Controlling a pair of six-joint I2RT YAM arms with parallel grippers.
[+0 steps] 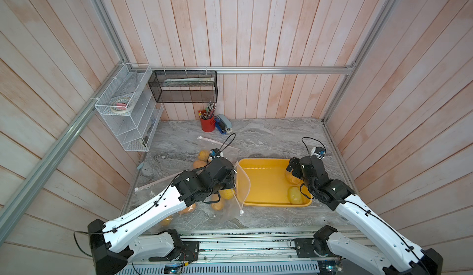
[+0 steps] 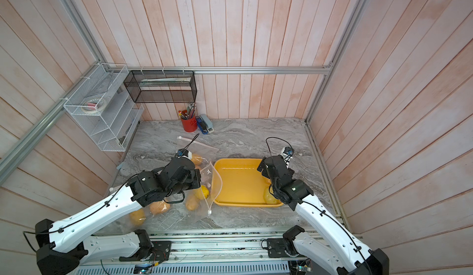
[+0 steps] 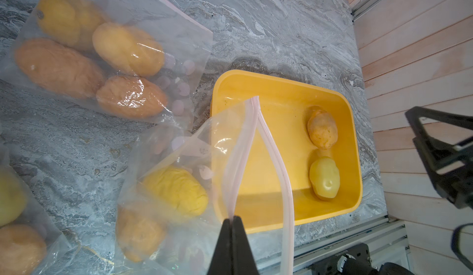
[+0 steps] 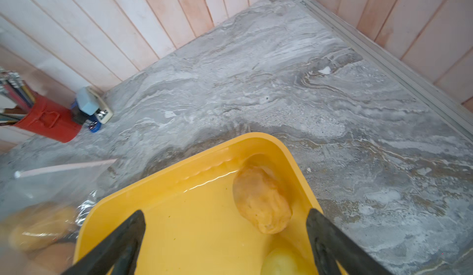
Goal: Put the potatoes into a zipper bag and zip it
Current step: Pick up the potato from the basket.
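My right gripper grabs the orange-brown potato (image 3: 322,129) across its sides next, leaving its far end free to go first into the zipper bag.
Two potatoes lie in the yellow tray (image 3: 256,75), an orange-brown potato (image 3: 322,129) and a pale yellow potato (image 3: 324,178). My left gripper (image 3: 233,218) is shut on the pink zipper rim of a clear zipper bag (image 3: 204,143), holding its mouth open over the tray's left edge. That bag holds a yellow potato (image 3: 176,189) and an orange one (image 3: 139,232). My right gripper (image 4: 226,211) is open above the tray (image 4: 163,179), with the orange-brown potato (image 4: 262,199) just ahead between its fingers and untouched.
Another bag (image 3: 102,56) with several potatoes lies behind the held one, and a further one (image 3: 15,222) lies near the front edge. A red pencil cup (image 1: 207,124) and a stapler (image 1: 224,125) stand at the back. Wire racks (image 1: 128,112) hang on the left wall.
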